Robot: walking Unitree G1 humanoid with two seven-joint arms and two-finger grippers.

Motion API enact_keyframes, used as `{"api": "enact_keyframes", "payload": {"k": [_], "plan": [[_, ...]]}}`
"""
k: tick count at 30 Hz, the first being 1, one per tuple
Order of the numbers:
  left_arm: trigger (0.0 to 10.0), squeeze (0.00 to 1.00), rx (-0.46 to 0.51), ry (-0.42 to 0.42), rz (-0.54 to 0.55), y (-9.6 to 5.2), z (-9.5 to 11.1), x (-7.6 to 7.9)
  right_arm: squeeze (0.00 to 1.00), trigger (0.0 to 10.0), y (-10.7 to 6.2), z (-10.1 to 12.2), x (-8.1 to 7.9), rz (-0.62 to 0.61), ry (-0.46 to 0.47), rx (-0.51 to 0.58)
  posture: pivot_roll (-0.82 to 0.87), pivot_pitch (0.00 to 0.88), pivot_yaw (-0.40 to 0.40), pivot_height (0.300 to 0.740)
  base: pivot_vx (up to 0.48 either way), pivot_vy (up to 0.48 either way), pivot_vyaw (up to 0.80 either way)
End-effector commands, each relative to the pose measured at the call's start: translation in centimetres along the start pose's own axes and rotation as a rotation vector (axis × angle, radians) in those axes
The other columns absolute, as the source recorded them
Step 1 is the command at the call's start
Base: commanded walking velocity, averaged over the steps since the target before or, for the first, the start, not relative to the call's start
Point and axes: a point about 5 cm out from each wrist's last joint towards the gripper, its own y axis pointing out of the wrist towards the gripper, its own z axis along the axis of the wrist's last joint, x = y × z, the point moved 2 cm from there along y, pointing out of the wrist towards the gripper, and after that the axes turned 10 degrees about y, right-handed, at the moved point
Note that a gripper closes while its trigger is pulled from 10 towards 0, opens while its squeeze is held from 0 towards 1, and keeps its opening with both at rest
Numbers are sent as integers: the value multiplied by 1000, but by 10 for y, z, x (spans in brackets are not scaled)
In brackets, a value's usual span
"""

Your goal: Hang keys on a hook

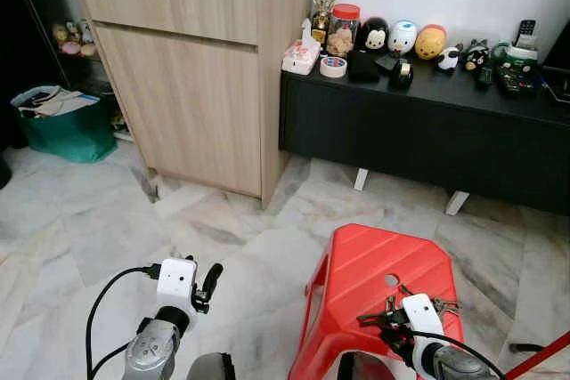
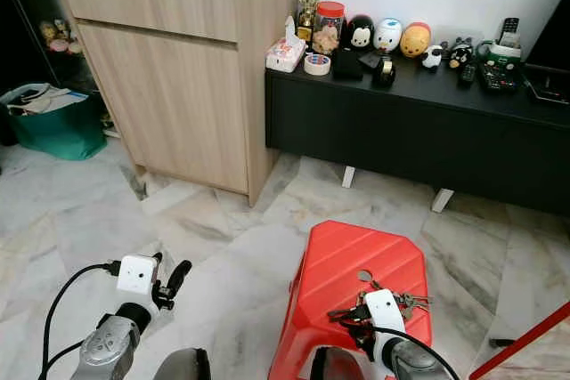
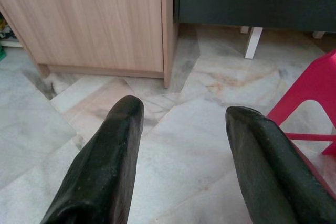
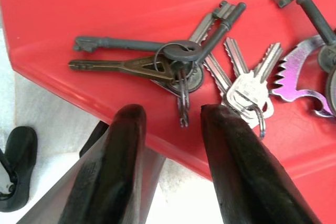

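Observation:
I want to hang the keys on a hook, so my right gripper should next take the dark bunch of keys by its metal ring.
A bunch of old dark keys (image 4: 178, 66) on a ring lies on the seat of a red plastic stool (image 1: 374, 264), near its front edge. More keys, among them silver ones (image 4: 247, 85) and a purple toothed tool (image 4: 296, 72), lie just beside it. My right gripper (image 4: 173, 129) hovers low over the dark bunch, open, with the ring's loop just ahead of the gap between its fingertips. From the head camera the right gripper (image 1: 378, 319) sits over the stool's near side. My left gripper (image 1: 209, 280) is open over the floor to the stool's left, holding nothing.
A tall light-wood cabinet (image 1: 196, 86) stands ahead on the left. Beside it a low black bench (image 1: 427, 131) carries toys, a jar and tape. A green bin (image 1: 62, 126) sits far left. A red bar (image 1: 543, 353) crosses the bottom right corner. The floor is marble (image 1: 107, 220).

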Motion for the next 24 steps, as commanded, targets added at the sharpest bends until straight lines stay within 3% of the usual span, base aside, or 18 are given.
{"api": "enact_keyframes", "payload": {"k": [1,6,7,8,10,11,12,24], "plan": [[10000,0,-2,16,-7,-1,-2,1,0,0,-1,2,2,-10,-6,-2,90,0,-70,609,0,0,0],[10000,0,-1,19,-4,-1,-2,0,0,0,0,2,2,-13,-2,-3,93,0,-70,609,0,0,0],[10000,0,-1,19,-4,-1,-2,0,0,2510,0,2,2,-16,-2,-2,93,0,-70,609,0,0,0],[10000,0,-1,19,-4,-1,-2,0,0,3922,0,2,3,-18,-2,-1,93,0,-70,609,0,0,0],[10000,0,0,19,-7,-1,-2,1,0,5647,0,3,3,-25,-2,1,93,0,-70,609,0,0,0],[10000,0,0,19,-8,-1,-2,1,0,5647,0,3,3,-26,-2,1,93,0,-70,609,0,0,0],[10000,0,0,19,-8,-1,-2,1,0,10000,0,4,4,-27,-1,2,91,0,-69,609,0,0,0],[10000,0,-2,21,-11,-1,-2,2,0,10000,1,6,2,-36,6,14,93,0,-69,609,0,0,0]]}}
